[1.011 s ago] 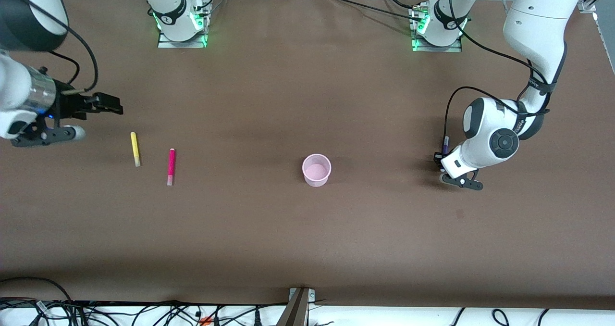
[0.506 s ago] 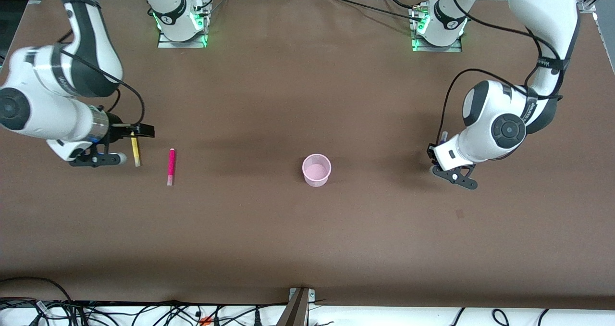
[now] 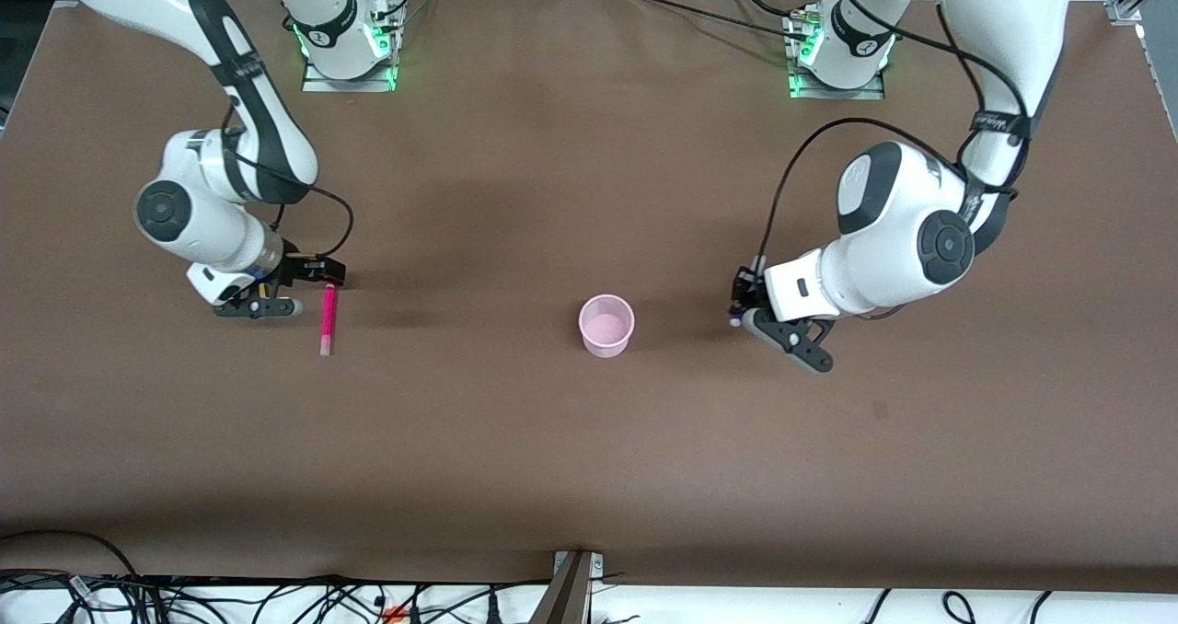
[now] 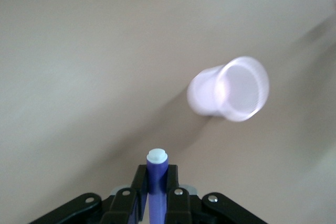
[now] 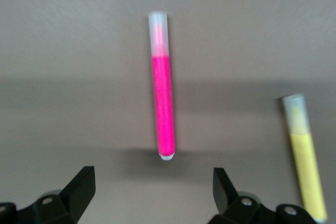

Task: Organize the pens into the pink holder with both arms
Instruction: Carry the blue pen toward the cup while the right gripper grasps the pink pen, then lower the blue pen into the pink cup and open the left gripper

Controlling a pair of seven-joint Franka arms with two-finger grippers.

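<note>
My right gripper grabs the magenta-pink pen by its white-tipped body end (image 3: 330, 294) next, so the magenta-pink pen's clear cap (image 3: 326, 347) stays free to enter the pink holder.
The pink holder (image 3: 606, 325) stands upright mid-table; it also shows in the left wrist view (image 4: 233, 90). My left gripper (image 3: 744, 298) is shut on the purple pen (image 4: 156, 179) and hangs beside the holder, toward the left arm's end. The magenta-pink pen (image 3: 327, 318) lies flat toward the right arm's end. My right gripper (image 3: 315, 272) is open and empty, low over the table at that pen's end farther from the front camera (image 5: 163, 106). The yellow pen (image 5: 304, 156) lies beside the magenta one, hidden under the right wrist in the front view. The green pen is out of view.
Brown table top (image 3: 589, 440) with bare room around the holder. The arm bases (image 3: 348, 44) stand along the table edge farthest from the front camera. Cables hang off the edge nearest to it.
My left gripper has carried the purple pen toward the holder. My right gripper has moved from the yellow pen to the magenta pen's end.
</note>
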